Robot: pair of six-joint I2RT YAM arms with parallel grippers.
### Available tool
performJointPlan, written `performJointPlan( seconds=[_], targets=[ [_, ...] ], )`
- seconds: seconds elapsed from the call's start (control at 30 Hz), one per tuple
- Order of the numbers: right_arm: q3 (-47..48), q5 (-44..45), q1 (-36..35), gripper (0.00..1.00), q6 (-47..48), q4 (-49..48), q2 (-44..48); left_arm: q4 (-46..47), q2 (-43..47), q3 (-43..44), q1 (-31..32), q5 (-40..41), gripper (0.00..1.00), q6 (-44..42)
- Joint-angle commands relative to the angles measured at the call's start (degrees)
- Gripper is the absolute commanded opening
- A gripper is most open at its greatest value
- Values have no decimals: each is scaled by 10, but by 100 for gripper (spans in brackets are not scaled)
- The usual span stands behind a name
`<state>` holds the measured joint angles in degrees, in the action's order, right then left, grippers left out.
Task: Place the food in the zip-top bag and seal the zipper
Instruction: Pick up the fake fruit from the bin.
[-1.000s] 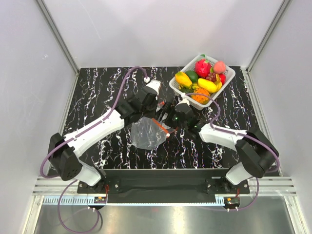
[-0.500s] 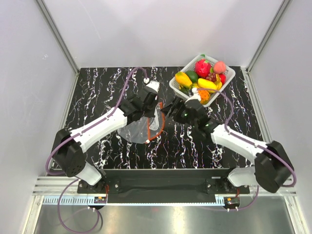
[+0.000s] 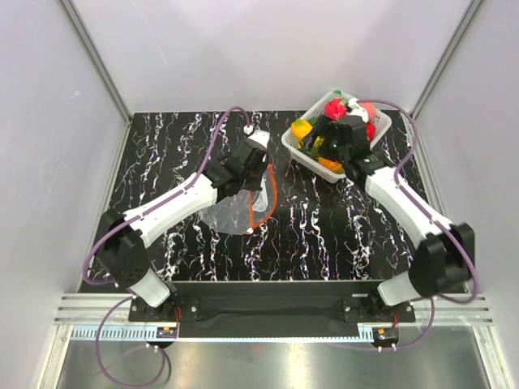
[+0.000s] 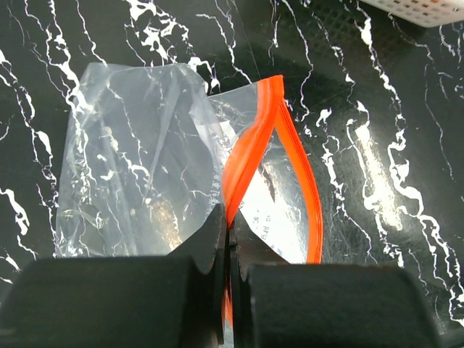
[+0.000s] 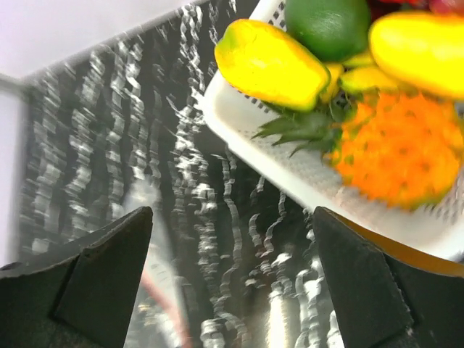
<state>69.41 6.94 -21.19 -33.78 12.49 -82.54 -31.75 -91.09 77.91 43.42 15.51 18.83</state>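
Note:
My right gripper should next grab the yellow-orange fruit across its sides near one end of the fruit, so the fruit's other end stays free to go into the open zip-top bag [image 3: 229, 215] first.
The zip-top bag [image 3: 229, 215] lies on the black marbled table, clear and crinkled; it also shows in the left wrist view [image 4: 138, 167]. Its red-orange zipper [image 4: 254, 148] gapes open in a loop. My left gripper [image 3: 256, 176] is shut on the near zipper strip, jaws [image 4: 228, 226] pinched together on it. My right gripper [image 3: 319, 149] is open and empty, hovering over the front-left edge of the basket. The food lies in the basket: a yellow-orange fruit [image 5: 272, 61], a green one [image 5: 330, 25], a yellow one [image 5: 420, 51] and an orange spiky one [image 5: 399, 148]. A red fruit [image 3: 334, 108] shows in the top view.
The white slotted basket [image 3: 293, 148] stands at the back right corner; its rim [image 5: 290, 170] runs between my right fingers [image 5: 109, 268]. Grey walls and metal posts ring the table on three sides.
My right arm has swung away from the bag, up and right to the basket. My left gripper has kept its hold on the zipper, shifting slightly right, and the bag's mouth now hangs open.

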Motion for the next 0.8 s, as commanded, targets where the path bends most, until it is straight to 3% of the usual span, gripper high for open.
performJointPlan(
  seconds=[0.0, 0.13, 0.37, 0.53, 0.77],
  targets=[
    [69, -27, 6, 100, 153, 17, -74, 7, 5, 29, -2, 12, 0, -7],
    [104, -68, 22, 100, 288, -12, -137, 2, 4, 32, -2, 15, 0, -10],
    [222, -56, 38, 100, 398, 4, -261, 7, -9, 37, -2, -18, 0, 2],
    [242, -82, 38, 100, 487, -13, -309, 19, -28, 42, -4, -31, 0, -6],
    [317, -96, 46, 100, 507, -4, -379, 16, -43, 54, -15, -39, 0, -15]
  ],
)
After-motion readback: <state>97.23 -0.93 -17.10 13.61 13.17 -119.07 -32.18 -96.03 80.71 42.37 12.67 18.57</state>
